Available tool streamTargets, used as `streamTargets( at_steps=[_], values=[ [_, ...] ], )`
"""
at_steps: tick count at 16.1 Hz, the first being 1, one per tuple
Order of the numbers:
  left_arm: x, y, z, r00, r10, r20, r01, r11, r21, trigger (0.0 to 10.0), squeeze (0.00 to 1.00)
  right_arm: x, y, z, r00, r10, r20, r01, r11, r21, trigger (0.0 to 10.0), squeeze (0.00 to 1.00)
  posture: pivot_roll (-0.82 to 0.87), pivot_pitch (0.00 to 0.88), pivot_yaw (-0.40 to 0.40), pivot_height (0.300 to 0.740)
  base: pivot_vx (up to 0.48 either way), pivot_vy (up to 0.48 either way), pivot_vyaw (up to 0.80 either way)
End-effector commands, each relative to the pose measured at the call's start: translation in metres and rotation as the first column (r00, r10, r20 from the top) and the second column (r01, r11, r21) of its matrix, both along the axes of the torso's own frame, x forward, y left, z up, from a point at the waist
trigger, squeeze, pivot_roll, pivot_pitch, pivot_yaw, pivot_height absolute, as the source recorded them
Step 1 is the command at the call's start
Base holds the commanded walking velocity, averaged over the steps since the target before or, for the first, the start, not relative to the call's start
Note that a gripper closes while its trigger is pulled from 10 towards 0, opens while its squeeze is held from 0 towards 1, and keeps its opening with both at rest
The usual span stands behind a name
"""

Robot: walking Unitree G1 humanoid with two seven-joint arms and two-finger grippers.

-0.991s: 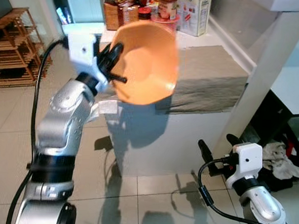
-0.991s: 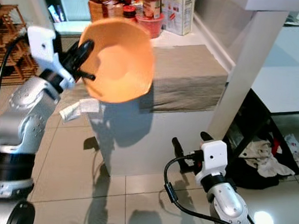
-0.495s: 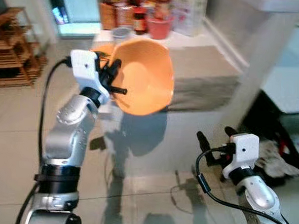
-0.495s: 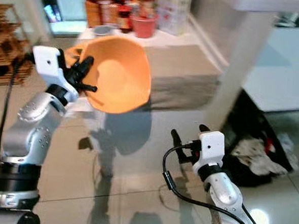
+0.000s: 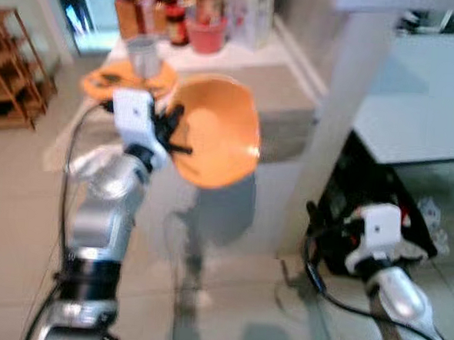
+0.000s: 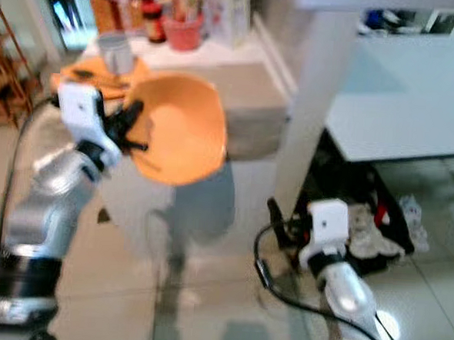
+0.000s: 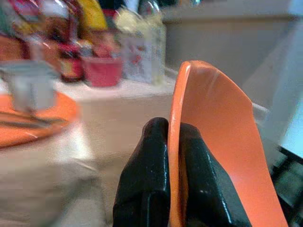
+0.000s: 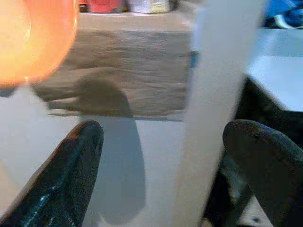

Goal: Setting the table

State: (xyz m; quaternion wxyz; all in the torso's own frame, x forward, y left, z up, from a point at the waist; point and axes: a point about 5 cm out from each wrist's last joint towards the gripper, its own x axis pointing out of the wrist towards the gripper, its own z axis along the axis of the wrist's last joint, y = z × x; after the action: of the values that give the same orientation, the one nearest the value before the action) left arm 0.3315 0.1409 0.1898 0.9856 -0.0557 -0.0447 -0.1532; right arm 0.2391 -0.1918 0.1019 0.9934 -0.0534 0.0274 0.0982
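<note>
My right gripper grips the thin rim (image 5: 256,144) (image 8: 74,30) across from my left gripper next, since the orange bowl's hollow spreads wider than my fingers open.
An orange bowl (image 5: 218,131) hangs in the air in front of a low white counter (image 5: 281,96), tilted with its hollow facing me. My left gripper (image 5: 172,128) is shut on the bowl's rim; in the left wrist view its two black fingers (image 7: 154,175) pinch the orange bowl (image 7: 213,146) edge. My right gripper (image 8: 161,156) hangs low at the right, open, with nothing between its fingers. On the counter's left end lies an orange plate (image 5: 128,78) with a metal cup (image 5: 144,55) on it.
Jars, a red tub (image 5: 204,36) and a carton stand at the counter's far end. A white pillar (image 5: 330,122) rises at the right, beside a pale table top (image 5: 416,97). Dark clutter lies under it. A wooden rack (image 5: 17,72) stands far left. The floor is tiled.
The whole picture has shifted and blurred, so the camera has moved and turned right. The bowl stays held in my left gripper and sits a little lower. More of the table at the right has come into view.
</note>
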Motion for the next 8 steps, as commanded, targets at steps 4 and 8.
streamTargets(
  at_steps=[4,8],
  values=[
    [-0.016,0.007,-0.031,0.958,-0.178,-0.225,0.167,0.984,-0.066,0.0,0.0,-0.007,0.013,0.019,0.986,0.164,0.027,-0.165,0.986,0.039,10.0,0.0,-0.02,0.0,0.065,0.74,0.0,0.0,0.0],
    [-0.015,0.015,-0.03,0.941,-0.234,-0.245,0.232,0.972,-0.038,0.0,0.0,-0.022,0.003,0.023,0.919,0.388,-0.073,-0.383,0.921,0.068,10.0,0.0,-0.02,0.0,0.067,0.74,0.0,0.0,0.0]
  ],
)
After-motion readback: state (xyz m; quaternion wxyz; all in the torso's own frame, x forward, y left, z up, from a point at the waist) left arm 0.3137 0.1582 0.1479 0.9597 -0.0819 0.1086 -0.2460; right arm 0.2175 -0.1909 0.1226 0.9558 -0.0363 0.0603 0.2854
